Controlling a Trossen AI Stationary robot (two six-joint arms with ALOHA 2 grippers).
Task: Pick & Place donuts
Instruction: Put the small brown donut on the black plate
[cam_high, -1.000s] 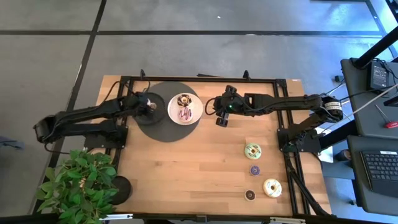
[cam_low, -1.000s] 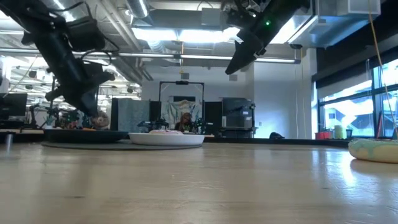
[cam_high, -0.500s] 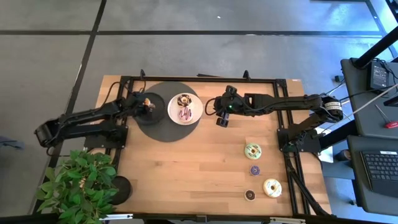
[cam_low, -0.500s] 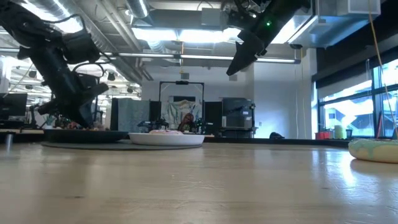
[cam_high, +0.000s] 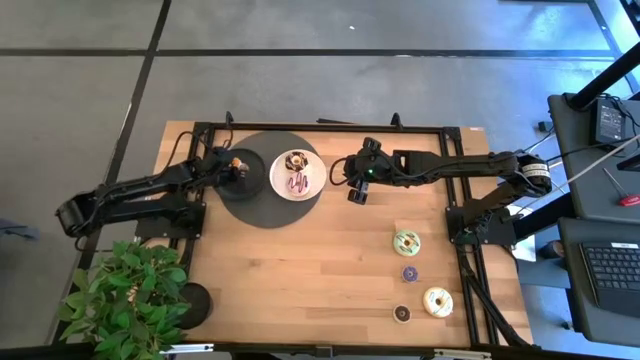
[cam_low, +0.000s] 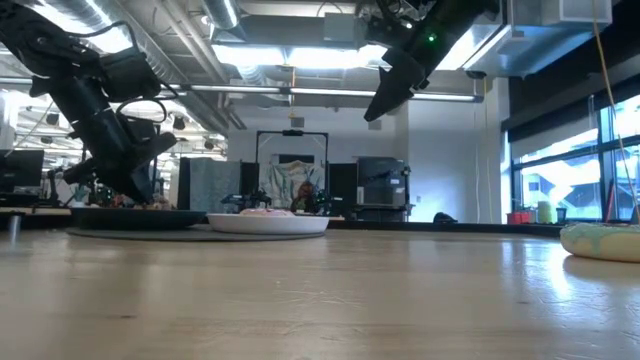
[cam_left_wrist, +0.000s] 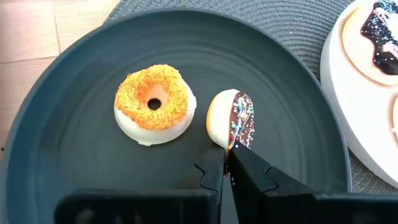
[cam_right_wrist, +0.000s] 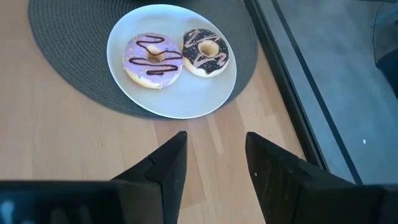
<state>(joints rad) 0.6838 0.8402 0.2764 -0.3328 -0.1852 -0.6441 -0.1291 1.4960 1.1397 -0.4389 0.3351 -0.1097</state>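
Note:
The chocolate-iced donut's lower edge is down at the dark plate's bottom and the donut would settle there, so it is time for my left gripper to open.
My left gripper (cam_left_wrist: 228, 160) hovers low over the dark plate (cam_left_wrist: 74, 74) at the table's far left and is shut on a chocolate-iced donut with sprinkles (cam_left_wrist: 231, 121). An orange-sprinkled donut (cam_left_wrist: 154, 103) lies flat on that plate beside it. The white plate (cam_right_wrist: 127, 81) holds a purple-iced donut (cam_right_wrist: 153, 60) and a chocolate one (cam_right_wrist: 206, 53). My right gripper (cam_right_wrist: 214, 146) is open, raised above the table just right of the white plate. Green (cam_high: 406, 242), mini purple (cam_high: 409, 273), mini brown (cam_high: 402, 313) and cream-yellow (cam_high: 437, 301) donuts lie on the table's right side. My left gripper pinches the chocolate donut by its rim (cam_left_wrist: 234, 144) between the two fingertips, coming from above at a slant. The donut stands on edge beyond the fingers, its iced face turned sideways. Whether its lower rim touches the dark plate I cannot tell.
Both plates sit on a round dark woven mat (cam_high: 270, 215). A potted plant (cam_high: 125, 295) and a small black disc (cam_high: 195, 298) stand at the near left corner. Bare wood (cam_high: 300, 270) spreads across the table's middle and near side.
My left gripper, shut on the chocolate donut throughout, has moved slightly toward the table's far left over the dark plate and sunk lower, the arm leaning farther over. The last half second shows little motion.

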